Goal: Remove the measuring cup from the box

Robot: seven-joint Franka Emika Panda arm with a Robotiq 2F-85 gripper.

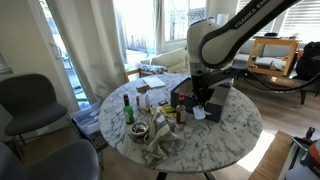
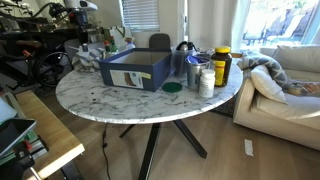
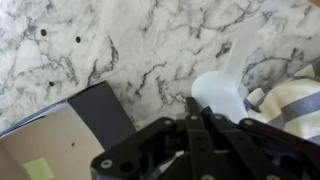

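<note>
The cup (image 1: 200,113) hangs above the marble table near the striped cloth and would drop short if I opened now, so my gripper holds on for now.
In the wrist view the white measuring cup (image 3: 222,88) is outside the box, over the marble table (image 3: 140,50), with its handle pointing away. My gripper (image 3: 198,106) has its fingers drawn together at the cup's near rim and seems shut on it. The dark box (image 3: 105,112) with a cardboard-coloured floor lies at the lower left, beside the gripper. In an exterior view the gripper (image 1: 203,100) hangs just beside the box (image 1: 184,97), with the cup (image 1: 200,113) under it. The box also shows in the other exterior view (image 2: 135,68). The cup's near edge is hidden by the fingers.
A striped cloth (image 3: 290,100) lies right next to the cup. Bottles and jars (image 2: 212,68) and a green lid (image 2: 172,88) stand beside the box. A bottle (image 1: 127,108) and crumpled cloth (image 1: 160,142) sit on the round table. Chairs stand around it.
</note>
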